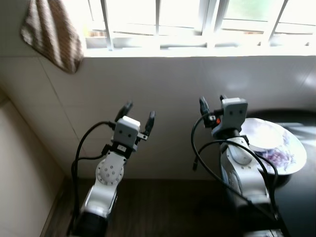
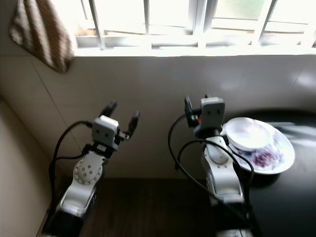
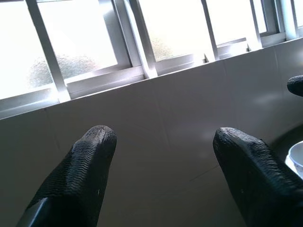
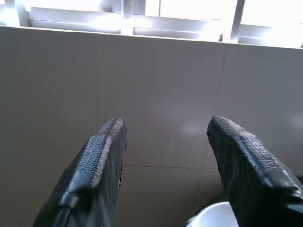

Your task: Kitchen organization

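The robot's right gripper will next grab the white bowl by its rim point(image 4: 213, 205) to organize the kitchen.
A white bowl point(image 1: 262, 134) rests on a wide white plate point(image 1: 291, 157) with a purple pattern, on a black counter point(image 1: 302, 197) at the right. My right gripper point(image 1: 213, 102) is raised just left of the bowl, open and holding nothing, and points at the tiled wall. The bowl's rim point(image 4: 215, 218) shows below its fingers point(image 4: 102, 156) in the right wrist view. My left gripper point(image 1: 139, 112) is raised further left, also open and empty. It faces the wall under the window point(image 3: 85, 52).
A brown striped towel point(image 1: 52, 32) hangs at the upper left by the barred window point(image 1: 197, 19). A pale tiled wall point(image 1: 168, 84) stands close ahead. Dark floor point(image 1: 163, 207) lies below between the arms, and a beige wall point(image 1: 24, 168) closes the left side.
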`<state>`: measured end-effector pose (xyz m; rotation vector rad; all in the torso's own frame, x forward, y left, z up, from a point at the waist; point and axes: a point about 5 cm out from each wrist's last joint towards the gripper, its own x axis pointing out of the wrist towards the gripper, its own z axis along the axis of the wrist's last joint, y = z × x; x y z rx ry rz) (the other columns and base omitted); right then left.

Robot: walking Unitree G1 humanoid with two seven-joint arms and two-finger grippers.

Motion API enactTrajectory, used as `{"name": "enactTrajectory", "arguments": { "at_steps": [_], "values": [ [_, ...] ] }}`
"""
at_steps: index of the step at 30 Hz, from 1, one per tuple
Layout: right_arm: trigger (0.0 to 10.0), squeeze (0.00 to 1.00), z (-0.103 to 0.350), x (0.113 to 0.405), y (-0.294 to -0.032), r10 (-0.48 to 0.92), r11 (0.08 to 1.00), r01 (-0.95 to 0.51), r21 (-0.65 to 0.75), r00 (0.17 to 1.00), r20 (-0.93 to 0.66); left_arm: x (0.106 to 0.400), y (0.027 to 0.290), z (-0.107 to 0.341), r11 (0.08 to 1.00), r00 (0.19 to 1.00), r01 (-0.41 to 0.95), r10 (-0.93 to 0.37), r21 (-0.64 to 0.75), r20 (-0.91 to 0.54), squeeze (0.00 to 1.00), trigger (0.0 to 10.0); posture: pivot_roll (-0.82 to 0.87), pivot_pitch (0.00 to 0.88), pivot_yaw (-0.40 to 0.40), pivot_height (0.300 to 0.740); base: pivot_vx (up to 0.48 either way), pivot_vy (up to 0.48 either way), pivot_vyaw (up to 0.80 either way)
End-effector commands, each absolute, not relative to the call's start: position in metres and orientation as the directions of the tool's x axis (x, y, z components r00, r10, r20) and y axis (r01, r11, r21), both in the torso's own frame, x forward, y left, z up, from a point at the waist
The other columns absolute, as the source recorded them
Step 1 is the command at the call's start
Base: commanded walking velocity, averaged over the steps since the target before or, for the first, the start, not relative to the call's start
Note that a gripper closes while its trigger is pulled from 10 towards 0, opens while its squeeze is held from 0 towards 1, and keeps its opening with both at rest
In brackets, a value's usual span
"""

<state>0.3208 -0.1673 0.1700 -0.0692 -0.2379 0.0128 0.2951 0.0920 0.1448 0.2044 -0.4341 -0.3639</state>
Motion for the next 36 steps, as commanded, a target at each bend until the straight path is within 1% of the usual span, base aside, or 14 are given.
{"name": "enactTrajectory", "arguments": {
  "at_steps": [1,3,6,11,17,22,23,24,26,27,30,32,34,36],
  "values": [
    [10.0,0.0,0.173,0.322,-0.159,0.034,0.998,-0.02,-0.063,0.969,0.244,0.297,0.101,0.146,0.918,0.853,0.277,-0.37,0.283,0.367,0.0,10.0,0.03,0.0,0.026,0.74,0.0,0.0,-0.76],
    [10.0,0.0,0.171,0.323,-0.158,0.036,0.996,-0.016,-0.091,0.973,0.227,0.297,0.101,0.145,0.918,0.854,0.278,-0.37,0.282,0.365,0.0,10.0,0.03,0.0,0.027,0.74,0.0,0.0,0.0],
    [10.0,0.0,0.169,0.323,-0.158,0.035,0.996,-0.017,-0.085,0.975,0.218,0.297,0.101,0.145,0.919,0.856,0.279,-0.37,0.28,0.361,0.0,10.0,0.03,0.0,0.027,0.74,0.0,0.0,0.0],
    [10.0,0.0,0.163,0.325,-0.164,-0.009,0.998,0.02,-0.059,0.984,0.179,0.298,0.101,0.143,0.919,0.859,0.281,-0.37,0.277,0.354,0.0,10.0,0.03,0.0,0.027,0.74,0.0,0.0,0.0],
    [10.0,0.0,0.155,0.331,-0.191,-0.147,0.989,0.148,-0.004,0.984,0.103,0.297,0.101,0.141,0.916,0.861,0.285,-0.375,0.284,0.345,0.0,10.0,0.03,0.0,0.027,0.74,0.0,0.0,0.0],
    [10.0,0.0,0.15,0.334,-0.223,-0.291,0.949,0.287,0.129,0.956,0.017,0.297,0.101,0.139,0.914,0.863,0.286,-0.376,0.287,0.338,0.0,10.0,0.03,0.0,0.027,0.74,0.0,0.0,0.0],
    [10.0,0.0,0.15,0.334,-0.223,-0.291,0.949,0.287,0.129,0.956,0.017,0.297,0.101,0.139,0.914,0.863,0.286,-0.376,0.287,0.338,0.0,10.0,0.03,0.0,0.027,0.74,0.0,0.0,0.0],
    [10.0,0.0,0.149,0.334,-0.232,-0.341,0.933,0.337,0.127,0.94,0.007,0.298,0.101,0.139,0.914,0.864,0.287,-0.376,0.287,0.335,0.0,10.0,0.03,0.0,0.027,0.74,0.0,0.0,0.0],
    [10.0,0.0,0.145,0.334,-0.241,-0.383,0.919,0.382,0.103,0.924,-0.01,0.298,0.101,0.138,0.913,0.864,0.289,-0.379,0.288,0.332,0.0,10.0,0.03,0.0,0.027,0.74,0.0,0.0,0.0],
    [10.0,0.0,0.145,0.334,-0.241,-0.383,0.919,0.382,0.103,0.924,-0.01,0.298,0.101,0.138,0.913,0.864,0.289,-0.379,0.288,0.332,0.0,10.0,0.03,0.0,0.027,0.74,0.0,0.0,0.0],
    [10.0,0.0,0.135,0.335,-0.243,-0.376,0.91,0.384,0.154,0.923,-0.079,0.298,0.1,0.138,0.912,0.864,0.292,-0.381,0.288,0.329,0.0,10.0,0.03,0.0,0.027,0.74,0.0,0.0,0.0],
    [10.0,0.0,0.121,0.34,-0.241,-0.331,0.902,0.368,0.228,0.925,-0.185,0.298,0.101,0.136,0.911,0.867,0.291,-0.38,0.291,0.323,0.0,10.0,0.03,0.0,0.027,0.74,0.0,0.0,0.0],
    [10.0,0.0,0.116,0.341,-0.24,-0.31,0.898,0.362,0.25,0.924,-0.225,0.298,0.102,0.136,0.911,0.869,0.29,-0.379,0.293,0.319,0.0,10.0,0.03,0.0,0.027,0.74,0.0,0.0,0.0],
    [10.0,0.0,0.112,0.341,-0.243,-0.332,0.878,0.395,0.27,0.909,-0.251,0.298,0.103,0.135,0.911,0.869,0.29,-0.379,0.294,0.317,0.0,10.0,0.03,0.0,0.027,0.74,0.0,0.0,0.0]
  ]
}}
